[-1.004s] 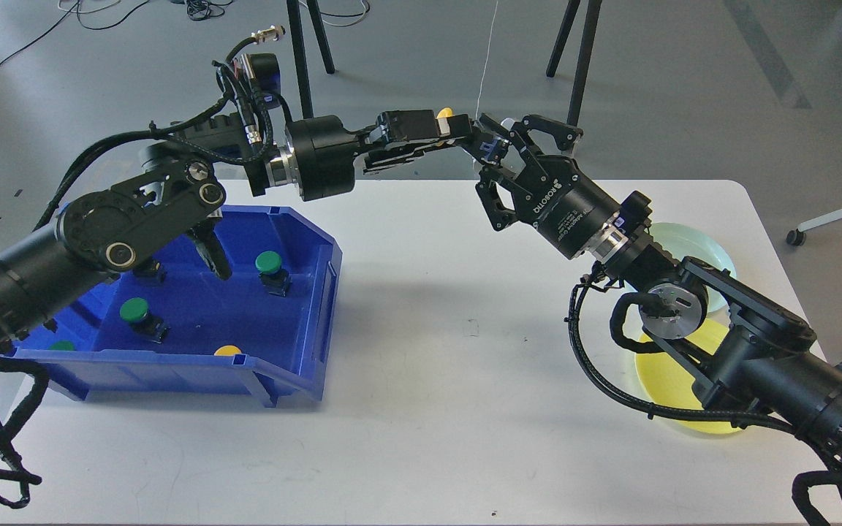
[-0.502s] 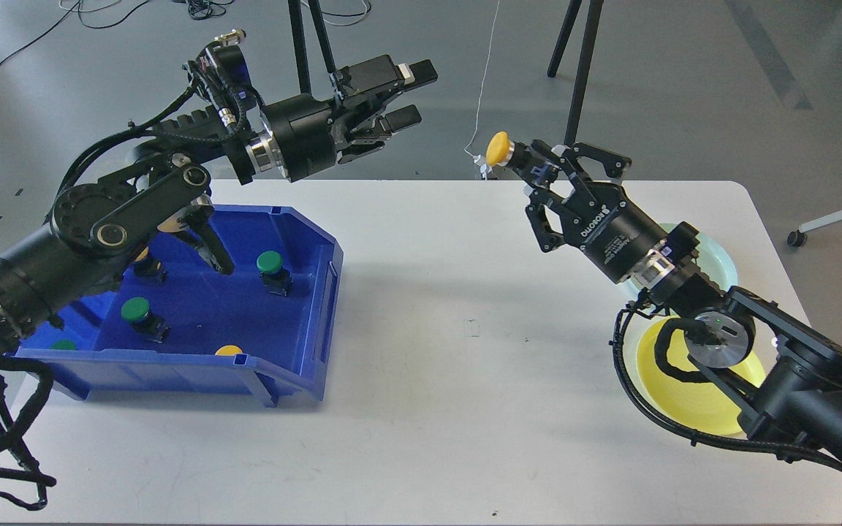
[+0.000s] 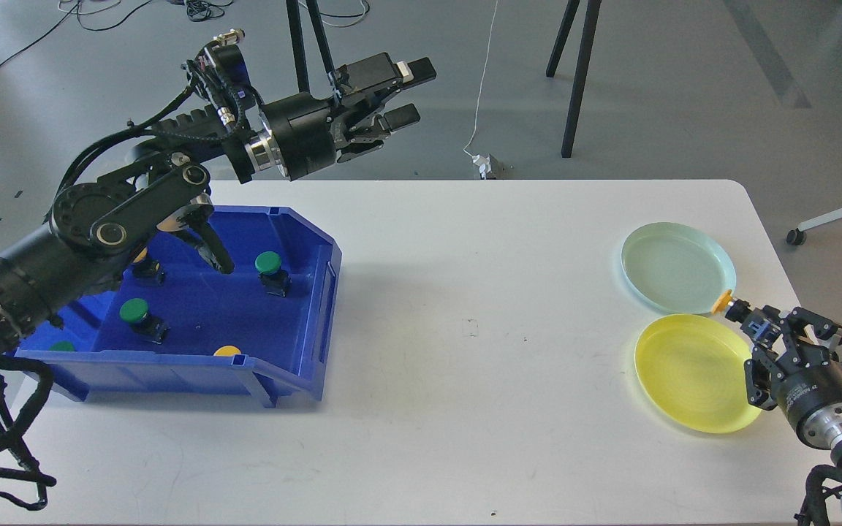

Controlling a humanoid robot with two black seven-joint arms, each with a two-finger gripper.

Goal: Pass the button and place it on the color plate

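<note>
My left gripper grabs the button by its green cap (image 3: 134, 310) next, which leaves the green-capped button's black body (image 3: 152, 329) free for the handover.
My right gripper (image 3: 744, 319) is shut on a yellow button (image 3: 722, 301) and holds it at the far right, over the gap between the yellow plate (image 3: 691, 372) and the pale green plate (image 3: 677, 267). My left gripper (image 3: 408, 91) is open and empty, raised high above the table's far edge, left of centre. Below my left arm the blue bin (image 3: 275, 365) holds green buttons (image 3: 269, 261) and a yellow button (image 3: 228, 351).
The white table (image 3: 465, 380) spans the view. Black tripod legs (image 3: 574, 80) and cables stand on the grey floor behind the table. A white chair leg with a caster (image 3: 801, 234) is at the right.
My right arm has swung back and down to the right, carrying the yellow button from mid-air above the table's far edge to the plates. My left gripper, open since the handover, stays raised.
</note>
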